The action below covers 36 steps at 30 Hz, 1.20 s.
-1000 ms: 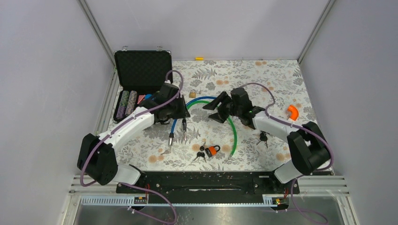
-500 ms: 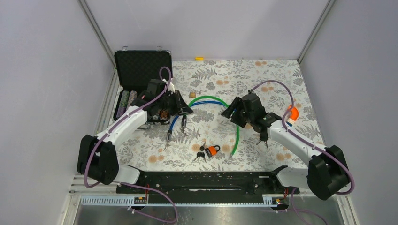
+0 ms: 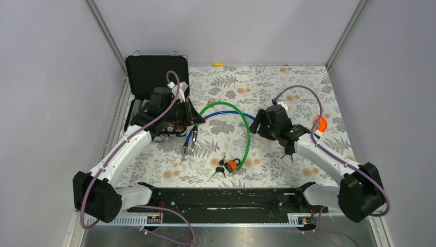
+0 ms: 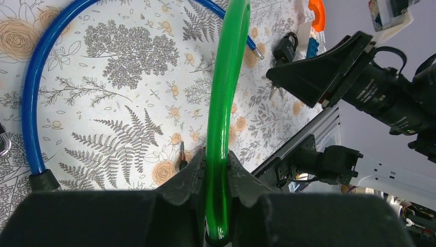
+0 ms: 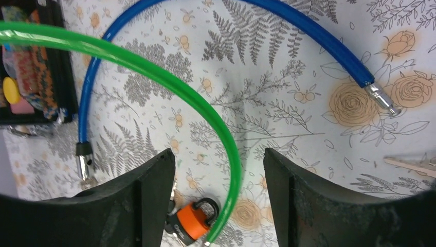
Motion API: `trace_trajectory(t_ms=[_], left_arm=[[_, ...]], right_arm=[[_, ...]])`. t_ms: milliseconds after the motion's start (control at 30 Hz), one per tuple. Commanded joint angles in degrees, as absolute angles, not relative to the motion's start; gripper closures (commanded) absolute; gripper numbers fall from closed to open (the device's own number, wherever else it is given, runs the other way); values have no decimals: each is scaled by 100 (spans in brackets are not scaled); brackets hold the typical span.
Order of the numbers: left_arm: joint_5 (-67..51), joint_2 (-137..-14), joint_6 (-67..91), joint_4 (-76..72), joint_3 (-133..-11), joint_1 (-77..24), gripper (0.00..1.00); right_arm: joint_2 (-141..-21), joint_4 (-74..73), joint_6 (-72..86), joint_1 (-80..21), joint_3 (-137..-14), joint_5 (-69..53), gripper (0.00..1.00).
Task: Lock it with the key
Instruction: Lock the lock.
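Observation:
Next, the right gripper reaches the green cable and grabs it just behind its loose end (image 3: 243, 161) (image 5: 225, 215), which leaves the cable's tip free to insert for locking.
A green cable lock (image 3: 249, 135) arcs across the mat, and its free end lies beside an orange padlock (image 3: 233, 164) with black keys (image 3: 220, 168) on it. My left gripper (image 3: 198, 119) is shut on the green cable (image 4: 226, 103) near its left end, its fingers (image 4: 193, 175) pressed on both sides. A blue cable lock (image 3: 229, 113) loops under the green one. My right gripper (image 3: 257, 126) hangs open just right of the green arc. Between its fingers, lower down, I see the green cable (image 5: 169, 77) and the orange padlock (image 5: 193, 221); it holds nothing.
An open black case (image 3: 154, 77) with poker chips stands at the back left, behind my left arm. Another black key bunch (image 3: 288, 151) lies under my right forearm, and an orange piece (image 3: 321, 123) beside it. The blue cable's metal tip (image 5: 380, 98) points right.
My left arm has risen with the green cable, swinging its arc leftward. My right arm has pulled away to the right, still open.

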State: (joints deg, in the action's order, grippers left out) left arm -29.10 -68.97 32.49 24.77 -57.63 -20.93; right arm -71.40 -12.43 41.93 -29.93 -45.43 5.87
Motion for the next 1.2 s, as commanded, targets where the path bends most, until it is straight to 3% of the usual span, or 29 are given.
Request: trace_trajectory(t_ms=[0,633,933,1167], left_arm=[[-3053,-6627,3208,2051,-6040,-2063,100],[-3652,-5718,4550,-352,-6320,-2069,100],[-3158,-5489,5222,-1479,-6335,-2072,100],[-3006,-5493,5385,-1797,-6295,-2074,100]], right_arm=[[-6776,-941,3529,-2979,-4132,413,29],[-5625,792,3686,-2979,-3341,-716,27],[-5424,1625,4582,-2979,-3208,-1217,37],[-5025,2480,4792,-2979,-2769,-1260,32]])
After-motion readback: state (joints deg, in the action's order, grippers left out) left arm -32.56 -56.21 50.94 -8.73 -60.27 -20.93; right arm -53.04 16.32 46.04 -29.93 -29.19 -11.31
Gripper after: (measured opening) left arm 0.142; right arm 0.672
